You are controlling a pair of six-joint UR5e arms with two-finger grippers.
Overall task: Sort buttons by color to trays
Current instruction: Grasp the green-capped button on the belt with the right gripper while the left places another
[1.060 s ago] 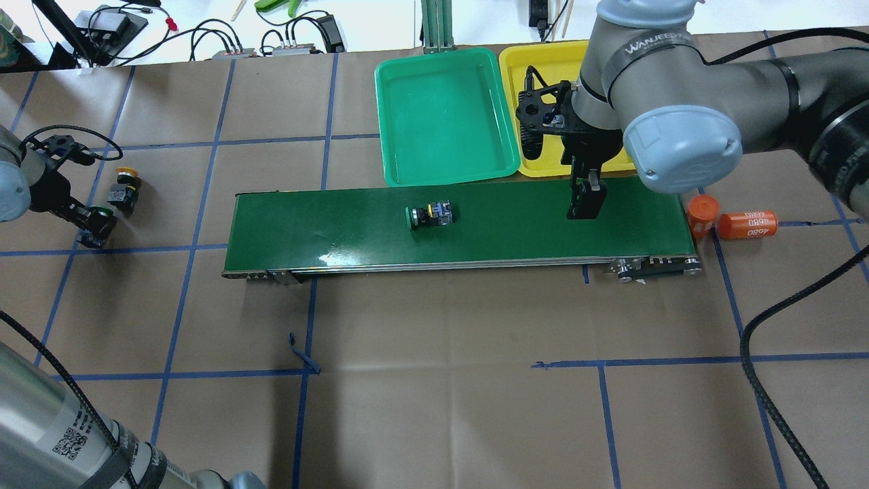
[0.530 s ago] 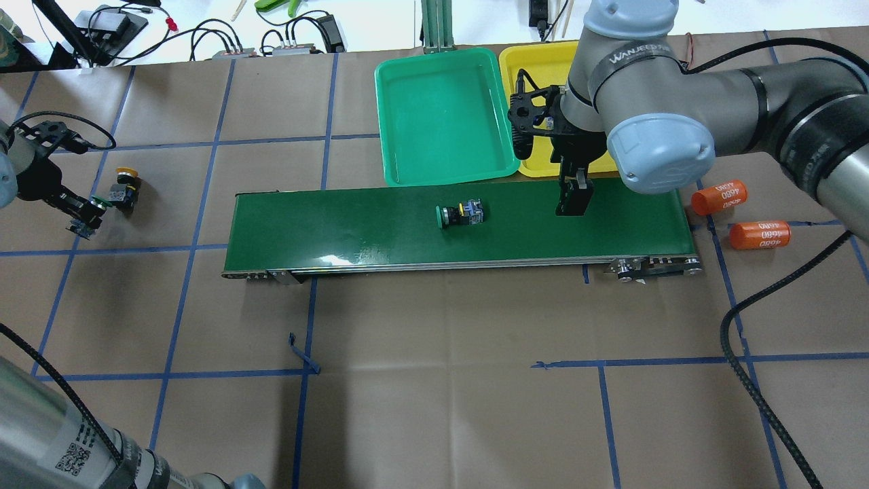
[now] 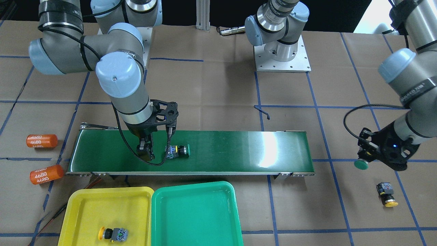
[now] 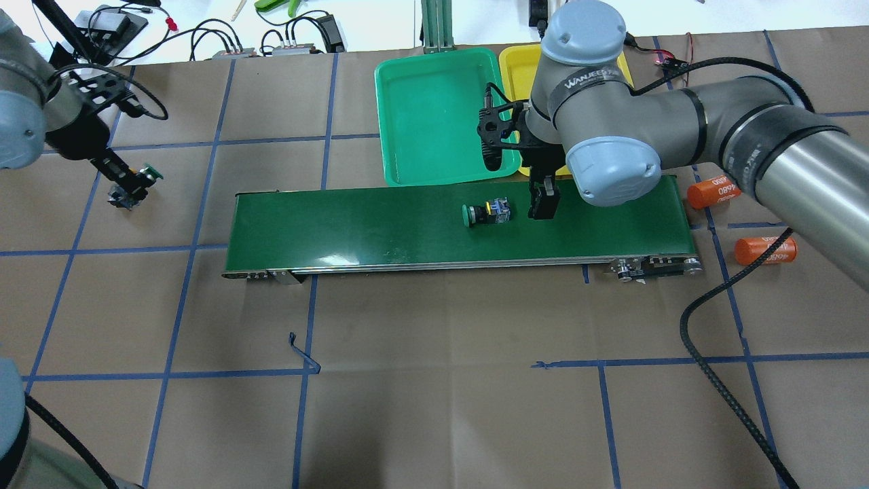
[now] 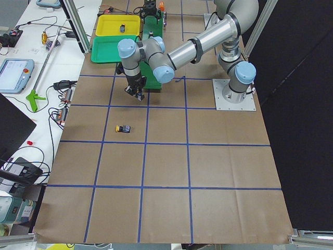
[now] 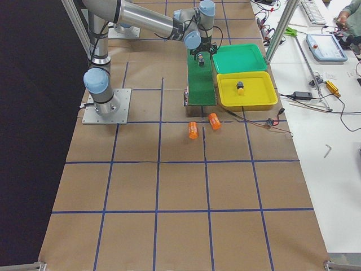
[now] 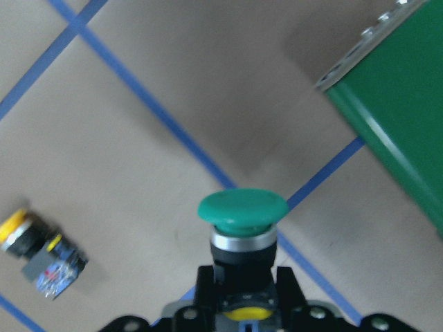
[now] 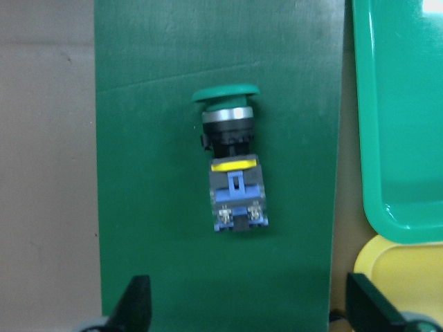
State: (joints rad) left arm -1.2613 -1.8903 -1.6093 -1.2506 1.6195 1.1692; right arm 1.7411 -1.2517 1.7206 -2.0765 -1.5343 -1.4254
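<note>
My right gripper should next hold the button's black neck, between the cap and the square block (image 3: 172, 151), because the button's green cap (image 3: 188, 150) spreads out round and wide.
A green-capped button (image 4: 483, 213) lies on its side on the belt, cap to the left; it also shows in the right wrist view (image 8: 234, 166). My right gripper (image 4: 543, 204) is open and empty, low over the belt just right of it. My left gripper (image 4: 132, 185) is shut on another green-capped button (image 7: 242, 211) and holds it above the table left of the belt. A yellow-capped button (image 3: 386, 194) lies on the paper below it. The yellow tray (image 3: 78, 205) holds one yellow-capped button (image 3: 113, 234). The green tray (image 4: 441, 102) is empty.
The long dark-green conveyor belt (image 4: 373, 224) runs across the middle, with both trays against its far side. Two orange "4680" cylinders (image 4: 709, 192) (image 4: 766, 250) lie on the paper off the belt's right end. Cables hang from both arms.
The button on the belt has travelled right. My right gripper has moved left toward it. My left gripper has lifted its green button off the table. The orange cylinders have rolled apart.
</note>
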